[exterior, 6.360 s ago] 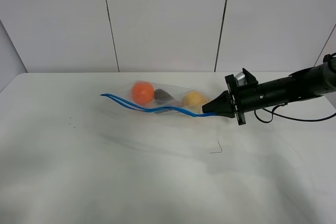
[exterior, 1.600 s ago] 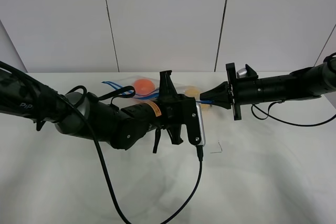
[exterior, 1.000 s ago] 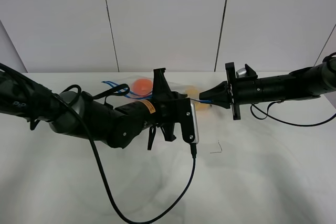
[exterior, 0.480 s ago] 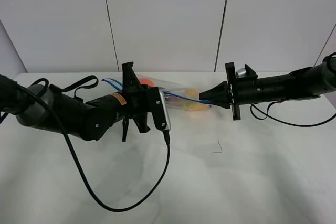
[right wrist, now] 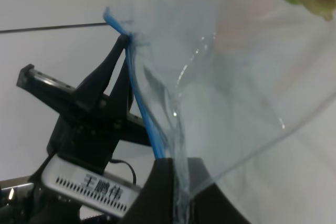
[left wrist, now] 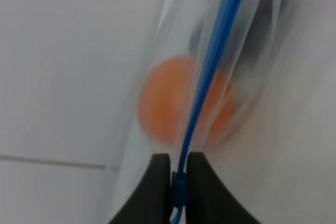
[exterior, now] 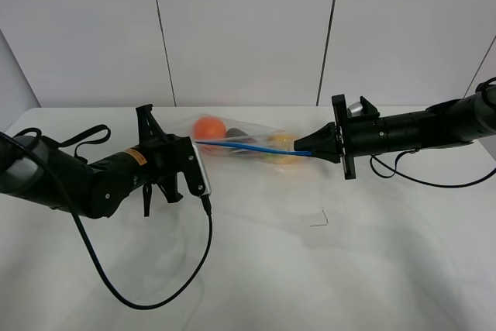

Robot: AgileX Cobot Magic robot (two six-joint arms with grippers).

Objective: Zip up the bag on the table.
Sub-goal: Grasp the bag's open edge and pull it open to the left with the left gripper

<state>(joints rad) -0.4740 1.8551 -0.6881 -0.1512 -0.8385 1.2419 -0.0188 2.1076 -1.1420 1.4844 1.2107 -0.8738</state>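
My left gripper needs to move the slider to the blue zipper's end before letting go, because more of the blue zipper continues past the slider in its fingers.
The clear bag [exterior: 248, 139] lies on the white table [exterior: 256, 269] with an orange [exterior: 209, 127], a dark eggplant [exterior: 236, 143] and a yellow pear [exterior: 283, 145] inside. Its blue zipper strip [exterior: 252, 147] runs taut and straight between both grippers. My left gripper [exterior: 189, 143] is shut on the strip at the bag's left end; in the left wrist view the gripper [left wrist: 178, 182] pinches the strip [left wrist: 210, 66] in front of the orange [left wrist: 163, 103]. My right gripper [exterior: 311, 149] is shut on the bag's right corner, also shown in the right wrist view [right wrist: 178, 187].
The left arm's black cable [exterior: 155, 300] loops over the table in front. A small dark mark [exterior: 319, 219] lies right of centre. The right arm's cable [exterior: 418, 176] hangs at the right. A panelled wall stands behind the table's back edge.
My left gripper has slid left along the blue strip, from near the right gripper to the bag's left end. The strip went from wavy and split to one straight line. The right gripper held still.
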